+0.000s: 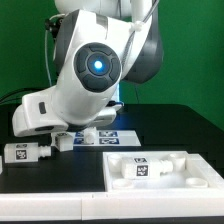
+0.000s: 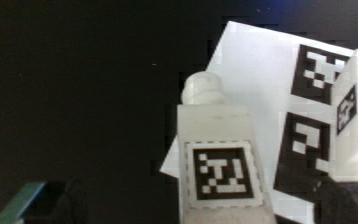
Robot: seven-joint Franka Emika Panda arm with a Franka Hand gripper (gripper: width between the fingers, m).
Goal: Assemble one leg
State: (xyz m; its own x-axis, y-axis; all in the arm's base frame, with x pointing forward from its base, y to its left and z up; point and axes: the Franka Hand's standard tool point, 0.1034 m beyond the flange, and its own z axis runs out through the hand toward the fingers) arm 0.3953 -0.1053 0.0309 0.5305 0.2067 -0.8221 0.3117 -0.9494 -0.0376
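My gripper should next hold the leg by its square tagged body, so the leg's rounded end stays free to go into the white panel.
In the wrist view a leg, a white peg with a square tag on its side and a rounded end, lies between my gripper's fingers. The dark fingers stand apart on either side of it, with a clear gap on one side. The gripper looks open. In the exterior view the gripper is low over the table at the marker board's edge, mostly hidden by the arm. Two more tagged legs lie on the exterior view's left.
A wide flat white rimmed panel with a tag lies at the front on the exterior view's right. The marker board also shows in the wrist view, beside the leg. The table is black. The arm's body fills the middle of the exterior view.
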